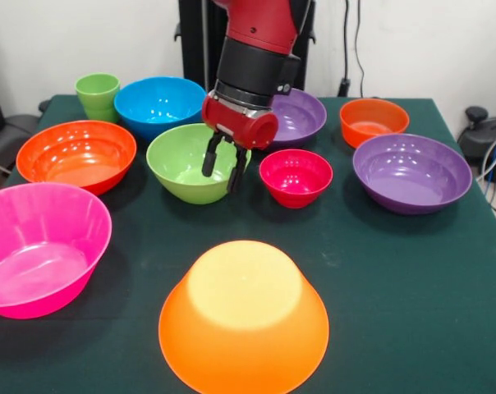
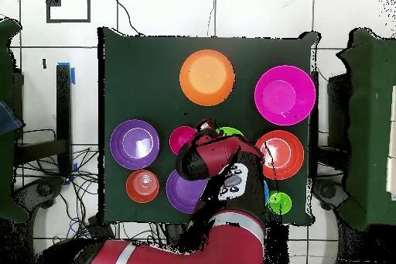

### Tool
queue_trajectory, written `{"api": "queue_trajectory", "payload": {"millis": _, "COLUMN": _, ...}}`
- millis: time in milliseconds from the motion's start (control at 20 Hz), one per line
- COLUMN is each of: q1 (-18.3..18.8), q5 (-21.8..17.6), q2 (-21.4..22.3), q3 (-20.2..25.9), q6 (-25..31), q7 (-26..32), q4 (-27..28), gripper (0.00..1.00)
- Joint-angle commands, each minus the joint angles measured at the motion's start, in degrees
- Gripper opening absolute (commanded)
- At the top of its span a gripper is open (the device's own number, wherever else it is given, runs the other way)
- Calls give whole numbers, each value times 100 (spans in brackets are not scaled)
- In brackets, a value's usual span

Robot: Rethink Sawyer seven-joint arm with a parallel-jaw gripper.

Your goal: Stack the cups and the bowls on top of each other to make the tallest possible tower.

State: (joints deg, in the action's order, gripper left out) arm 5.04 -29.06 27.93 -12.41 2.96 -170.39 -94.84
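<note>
Next, my gripper grabs the green bowl by its rim to start the tower on the upturned orange bowl (image 1: 244, 312).
My gripper (image 1: 223, 167) hangs open over the right rim of the green bowl (image 1: 182, 164), one finger above its inside and the other at its outer edge; contact cannot be judged. Nothing is held. A large orange bowl (image 1: 244, 320) stands upturned at the front with nothing on it. The light-green cup (image 1: 98, 94) stands upright at the back left beside the blue bowl (image 1: 159, 107). A small magenta-red bowl (image 1: 296, 176) sits just right of the gripper. In the overhead view the arm (image 2: 216, 160) covers most of the green bowl (image 2: 230, 132).
A pink bowl (image 1: 39, 246) and a red-orange bowl (image 1: 75, 154) lie at the left. Two purple bowls (image 1: 412, 172) (image 1: 301, 116) and a small red-orange bowl (image 1: 373, 121) lie at the right and back. All of these stand upright and separate on the dark green cloth (image 1: 379, 279).
</note>
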Motion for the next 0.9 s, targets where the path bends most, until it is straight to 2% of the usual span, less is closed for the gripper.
{"api": "queue_trajectory", "payload": {"millis": 50, "q1": -66, "q5": -29, "q2": -197, "q3": 637, "q6": 495, "q7": 322, "q4": -153, "gripper": 100}}
{"api": "queue_trajectory", "payload": {"millis": 250, "q1": -196, "q5": 32, "q2": -342, "q3": 524, "q6": 502, "q7": 230, "q4": -10, "gripper": 100}}
{"api": "queue_trajectory", "payload": {"millis": 850, "q1": -301, "q5": 37, "q2": -406, "q3": 417, "q6": 476, "q7": 207, "q4": 63, "gripper": 100}}
{"api": "queue_trajectory", "payload": {"millis": 900, "q1": -309, "q5": 42, "q2": -413, "q3": 409, "q6": 517, "q7": 218, "q4": 76, "gripper": 0}}
